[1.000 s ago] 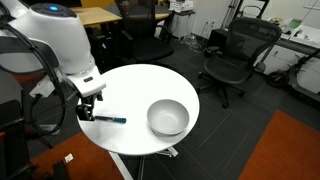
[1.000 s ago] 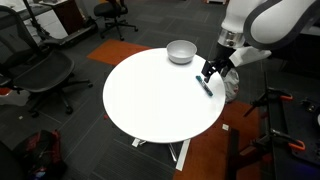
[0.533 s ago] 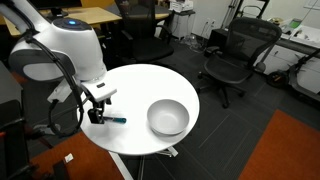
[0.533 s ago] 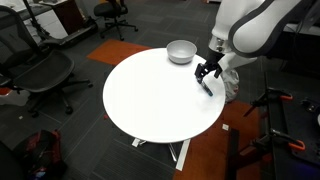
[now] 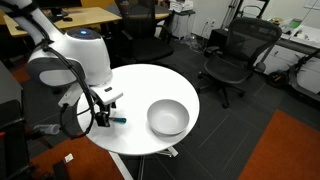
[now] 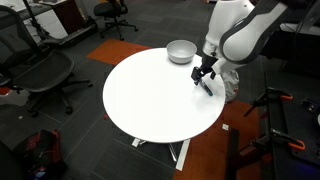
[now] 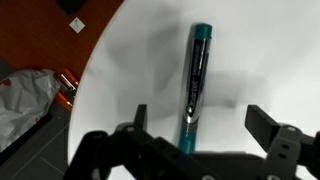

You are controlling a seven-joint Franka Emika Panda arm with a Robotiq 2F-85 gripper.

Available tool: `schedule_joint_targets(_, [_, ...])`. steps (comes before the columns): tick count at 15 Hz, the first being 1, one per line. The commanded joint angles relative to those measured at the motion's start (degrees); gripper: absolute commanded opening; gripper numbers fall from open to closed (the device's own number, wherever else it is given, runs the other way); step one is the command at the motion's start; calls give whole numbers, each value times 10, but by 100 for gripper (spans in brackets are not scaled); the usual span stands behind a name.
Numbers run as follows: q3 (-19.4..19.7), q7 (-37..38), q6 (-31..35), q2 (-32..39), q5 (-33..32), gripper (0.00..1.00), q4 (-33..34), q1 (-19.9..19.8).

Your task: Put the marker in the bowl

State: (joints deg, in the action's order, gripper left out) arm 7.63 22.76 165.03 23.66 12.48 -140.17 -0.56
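Observation:
My fingers reach past the marker's near teal end [image 7: 188, 133] on either side, close to the table, so my gripper closes next.
The marker [image 7: 194, 80] is a dark stick with teal ends and lies flat on the white round table [image 5: 150, 85]. In the wrist view it runs lengthwise between my two open fingers. My gripper [image 7: 205, 125] is open and straddles its near end, close above the table. In both exterior views the gripper [image 5: 102, 117] [image 6: 203, 74] hangs low over the marker [image 5: 118, 119] [image 6: 207, 86] near the table's edge. The light-grey bowl [image 5: 168, 117] [image 6: 181, 51] stands empty on the table, apart from the marker.
Black office chairs [image 5: 232, 55] [image 6: 40, 75] stand around the table. Wooden desks [image 5: 85, 16] are behind. An orange-red carpet patch [image 5: 285, 150] lies on the floor. A crumpled white bag [image 7: 25, 100] sits on the floor below the table's edge.
The arm has lowered and shifted over the marker; the gripper now sits close to the table with the marker between its open fingers. Marker and bowl have not moved.

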Motion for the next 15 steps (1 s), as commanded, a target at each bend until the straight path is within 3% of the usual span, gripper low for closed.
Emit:
schedule_joint_targets(1, [16, 18, 15, 17, -4, 100, 11, 19])
schedule_joint_targets(2, [17, 17, 17, 19, -4, 75, 12, 21])
schedule_joint_targets(4, [19, 17, 18, 22, -3, 66, 14, 24])
schedule_joint_targets(12, [20, 15, 16, 27, -1, 5, 16, 25])
schedule_joint_targets(13, [22, 18, 14, 26, -3, 0, 16, 27])
schedule_joint_targets(15, [33, 28, -4, 10, -7, 5, 13, 35])
